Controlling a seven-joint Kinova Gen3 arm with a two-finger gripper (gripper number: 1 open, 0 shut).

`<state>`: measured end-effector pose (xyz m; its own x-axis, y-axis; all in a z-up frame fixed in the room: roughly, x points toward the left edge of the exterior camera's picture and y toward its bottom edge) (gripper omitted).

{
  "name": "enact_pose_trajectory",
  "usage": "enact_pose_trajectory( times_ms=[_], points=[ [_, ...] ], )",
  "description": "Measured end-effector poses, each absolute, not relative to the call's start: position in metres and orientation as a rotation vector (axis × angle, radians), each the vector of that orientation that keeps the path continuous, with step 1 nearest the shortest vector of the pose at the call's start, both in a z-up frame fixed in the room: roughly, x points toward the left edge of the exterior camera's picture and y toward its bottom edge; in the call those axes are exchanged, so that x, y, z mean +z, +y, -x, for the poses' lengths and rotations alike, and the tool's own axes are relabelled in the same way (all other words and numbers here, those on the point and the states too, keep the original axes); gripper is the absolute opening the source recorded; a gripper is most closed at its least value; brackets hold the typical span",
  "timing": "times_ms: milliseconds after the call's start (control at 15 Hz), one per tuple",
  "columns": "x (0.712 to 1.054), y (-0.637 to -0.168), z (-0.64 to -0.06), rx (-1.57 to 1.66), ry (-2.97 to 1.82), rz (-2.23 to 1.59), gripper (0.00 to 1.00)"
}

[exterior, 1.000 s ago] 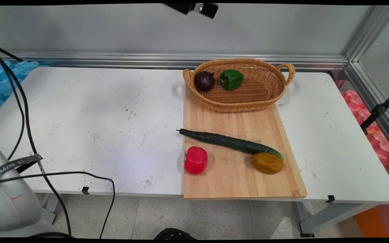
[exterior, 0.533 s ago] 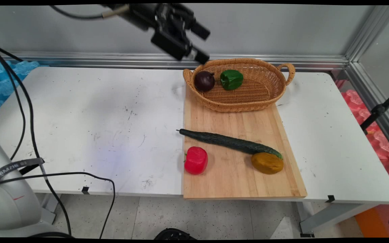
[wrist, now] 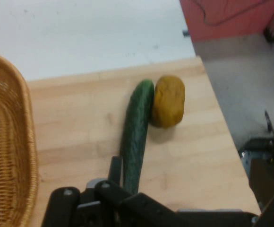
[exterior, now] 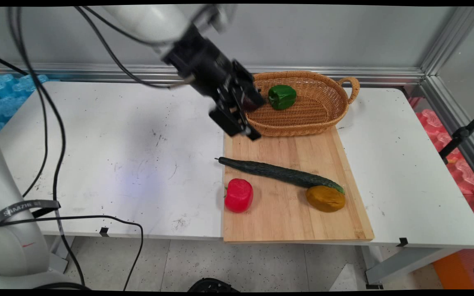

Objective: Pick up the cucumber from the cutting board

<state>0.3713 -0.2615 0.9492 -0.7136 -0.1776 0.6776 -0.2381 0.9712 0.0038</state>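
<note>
The gripper grips the cucumber by the middle of its long body (exterior: 280, 172) next, to put it into the wicker basket (exterior: 323, 119).
My black gripper (exterior: 256, 119) hangs open and empty over the far left corner of the wooden cutting board (exterior: 286, 224), just in front of the left end of the wicker basket (exterior: 323, 119). It covers the dark purple onion seen earlier in the basket; the green pepper (exterior: 282, 96) still shows. Nearer on the board lie a long dark cucumber (exterior: 280, 173), a red pepper (exterior: 239, 195) and a brown-yellow potato (exterior: 325, 198). In the hand view the cucumber (wrist: 136, 135) runs up the middle with the potato (wrist: 169, 100) touching its far end, and the basket (wrist: 14, 156) is at the left.
The board's near edge overhangs the white table (exterior: 117, 144). Black cables (exterior: 56, 135) hang over the table's left side. An aluminium frame (exterior: 442, 53) runs along the back and right. The floor (wrist: 250, 99) shows past the board's edge in the hand view.
The gripper has come down from the top edge, moving toward the near right, and now hides the onion in the basket. Nothing on the board has moved.
</note>
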Motion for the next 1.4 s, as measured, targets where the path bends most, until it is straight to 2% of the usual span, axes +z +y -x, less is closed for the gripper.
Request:
enact_pose_trajectory(
  times_ms=[1000, 1400],
  points=[
    [0.827, -0.312, -0.273, 0.075, -2.630, -0.235, 1.00],
    [0.797, -0.327, -0.249, 0.070, -2.683, -0.200, 1.00]
  ],
)
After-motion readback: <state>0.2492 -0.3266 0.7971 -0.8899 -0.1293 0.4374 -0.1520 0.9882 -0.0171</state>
